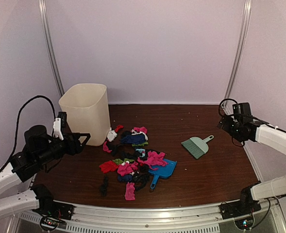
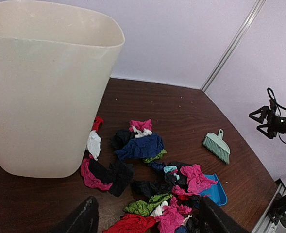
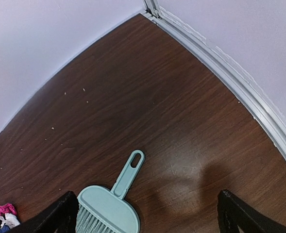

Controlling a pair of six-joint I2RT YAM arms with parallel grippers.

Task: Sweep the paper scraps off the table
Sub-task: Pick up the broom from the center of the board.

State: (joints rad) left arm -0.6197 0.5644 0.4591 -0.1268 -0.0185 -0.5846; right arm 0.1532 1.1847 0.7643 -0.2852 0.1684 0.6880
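The hand brush should be grabbed next by my right gripper across its handle (image 1: 208, 139) (image 3: 128, 175), so that the brush's head stays free for handing over to my left gripper.
The paper scraps (image 1: 130, 158) lie heaped mid-table in pink, red, dark blue, black, green and white; the left wrist view shows them (image 2: 147, 145) spread from the bin to the dustpan. A blue dustpan (image 1: 163, 170) lies partly under the heap's right side, also seen as a blue corner (image 2: 215, 191). The pale green hand brush (image 1: 196, 146) lies flat to the right, handle pointing far-right (image 3: 114, 204). My left gripper (image 1: 84, 139) hangs open at the left beside the bin, above the table. My right gripper (image 1: 224, 122) hangs open high at the right, empty, over the brush handle.
A tall cream waste bin (image 1: 86, 113) stands at the back left, touching the nearest scraps. The brown wood-grain table (image 1: 206, 174) has a silver rail (image 1: 157, 213) along its near edge. White walls and metal posts close in the back and sides.
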